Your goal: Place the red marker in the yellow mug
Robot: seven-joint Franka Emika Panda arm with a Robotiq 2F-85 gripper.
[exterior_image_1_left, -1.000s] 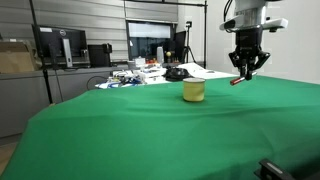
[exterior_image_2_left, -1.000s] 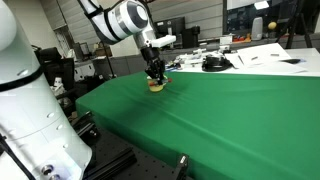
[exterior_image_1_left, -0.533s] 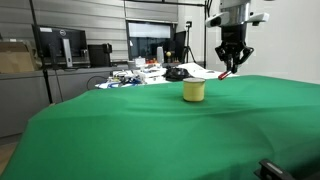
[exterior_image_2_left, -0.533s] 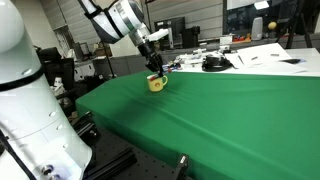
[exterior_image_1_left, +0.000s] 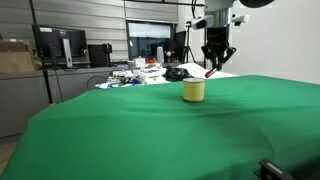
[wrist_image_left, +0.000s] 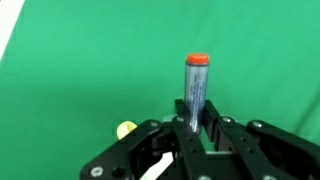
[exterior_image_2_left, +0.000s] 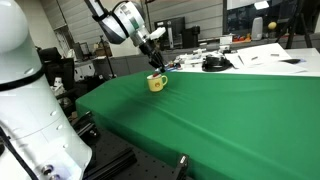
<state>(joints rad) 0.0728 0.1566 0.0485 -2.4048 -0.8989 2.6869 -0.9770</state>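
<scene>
My gripper holds the red marker and will keep holding it until its cap is inside the yellow mug, as the red cap hangs above and outside the mug's rim (exterior_image_1_left: 193, 81). It should move across, over the mug, and lower about 4 cm first, then let go of the marker.
The yellow mug (exterior_image_1_left: 194, 91) stands on the green cloth; it also shows in an exterior view (exterior_image_2_left: 156, 83) and as a small yellow bit low in the wrist view (wrist_image_left: 126, 129). My gripper (exterior_image_1_left: 216, 66) hangs in the air above and a little to the right of the mug, also seen in an exterior view (exterior_image_2_left: 155, 60). It is shut on the red marker (wrist_image_left: 195, 88), which sticks out past the jaws (wrist_image_left: 196, 124) with its red cap at the far end. The marker's red tip shows below the fingers (exterior_image_1_left: 210, 73).
A green cloth (exterior_image_1_left: 150, 130) covers the table. Behind it lies a cluttered desk with monitors (exterior_image_1_left: 60, 45), papers and a dark object (exterior_image_1_left: 177, 72). A white robot base (exterior_image_2_left: 25, 110) fills the near side of an exterior view.
My gripper has risen and moved leftward toward the mug in an exterior view, carrying the marker with it. The mug has not moved.
</scene>
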